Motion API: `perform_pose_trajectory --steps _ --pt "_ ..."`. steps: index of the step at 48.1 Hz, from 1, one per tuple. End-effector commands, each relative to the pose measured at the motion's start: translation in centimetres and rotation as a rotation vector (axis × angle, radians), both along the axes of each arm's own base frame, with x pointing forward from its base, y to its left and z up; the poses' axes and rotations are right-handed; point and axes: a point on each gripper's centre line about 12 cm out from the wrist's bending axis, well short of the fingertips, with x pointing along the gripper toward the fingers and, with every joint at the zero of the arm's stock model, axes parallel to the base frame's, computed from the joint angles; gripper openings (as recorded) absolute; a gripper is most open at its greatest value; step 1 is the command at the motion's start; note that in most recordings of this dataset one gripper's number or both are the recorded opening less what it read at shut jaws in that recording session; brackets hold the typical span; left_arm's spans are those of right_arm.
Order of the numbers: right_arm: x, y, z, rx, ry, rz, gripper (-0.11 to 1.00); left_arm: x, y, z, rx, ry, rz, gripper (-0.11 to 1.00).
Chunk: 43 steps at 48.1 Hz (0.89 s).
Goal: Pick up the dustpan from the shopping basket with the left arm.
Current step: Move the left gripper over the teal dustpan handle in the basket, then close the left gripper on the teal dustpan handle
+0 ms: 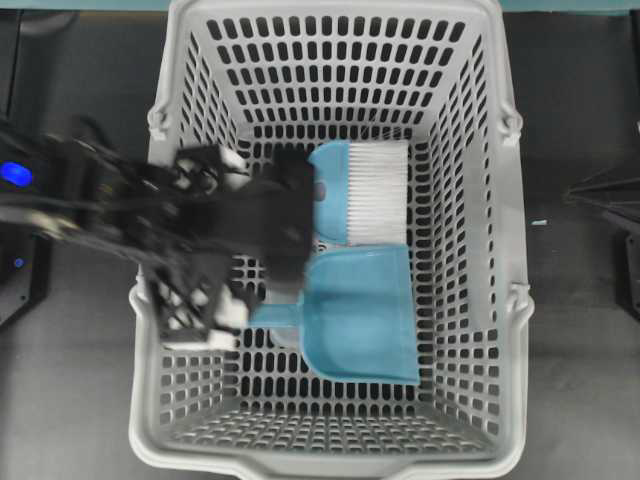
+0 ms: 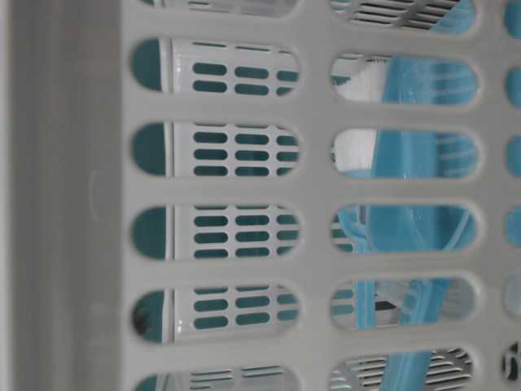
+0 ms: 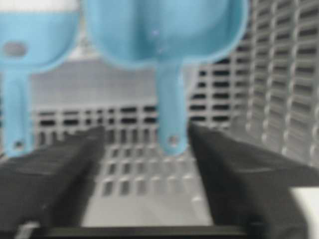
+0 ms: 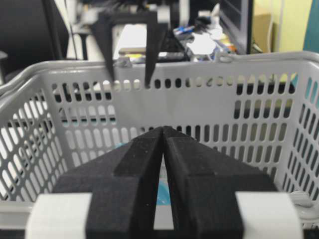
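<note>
The dustpan's broad pan (image 1: 360,315) is wider than my open fingers, so my left gripper should next grab the dustpan by its thin handle (image 1: 275,315).
The light-blue dustpan (image 1: 365,315) lies flat on the floor of the grey shopping basket (image 1: 480,200), its thin handle pointing left. My left gripper (image 1: 292,238) is inside the basket at the handle end and is open. In the left wrist view the dustpan (image 3: 164,30) lies ahead, and its handle tip with the hang hole sits between my open fingers (image 3: 55,169), nearer the right one and touching neither. My right gripper (image 4: 163,130) is shut and empty outside the basket wall (image 4: 199,107). The dustpan also shows through the wall slots in the table-level view (image 2: 415,228).
A blue hand brush (image 1: 345,195) with white bristles lies just beyond the dustpan, nearly touching it; it shows at the left in the left wrist view (image 3: 35,40). The basket's slotted walls (image 3: 279,99) close in on all sides. A dark table (image 1: 580,120) surrounds the basket.
</note>
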Motion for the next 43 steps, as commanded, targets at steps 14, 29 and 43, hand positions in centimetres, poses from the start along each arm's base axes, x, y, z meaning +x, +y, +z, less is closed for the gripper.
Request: perform_pose_trajectory --steps 14,29,43 --pt "-0.3 0.0 1.1 0.003 -0.04 -0.002 0.0 3.3 -2.7 -6.6 -0.004 0.168 0.008 0.9" --pt "-0.9 0.0 1.2 0.003 -0.043 -0.001 0.0 3.1 -2.0 -11.8 0.011 0.261 0.024 0.9" --pt "-1.0 0.0 0.9 0.005 -0.04 -0.001 0.0 3.0 -1.4 -12.9 0.013 0.272 0.034 0.9"
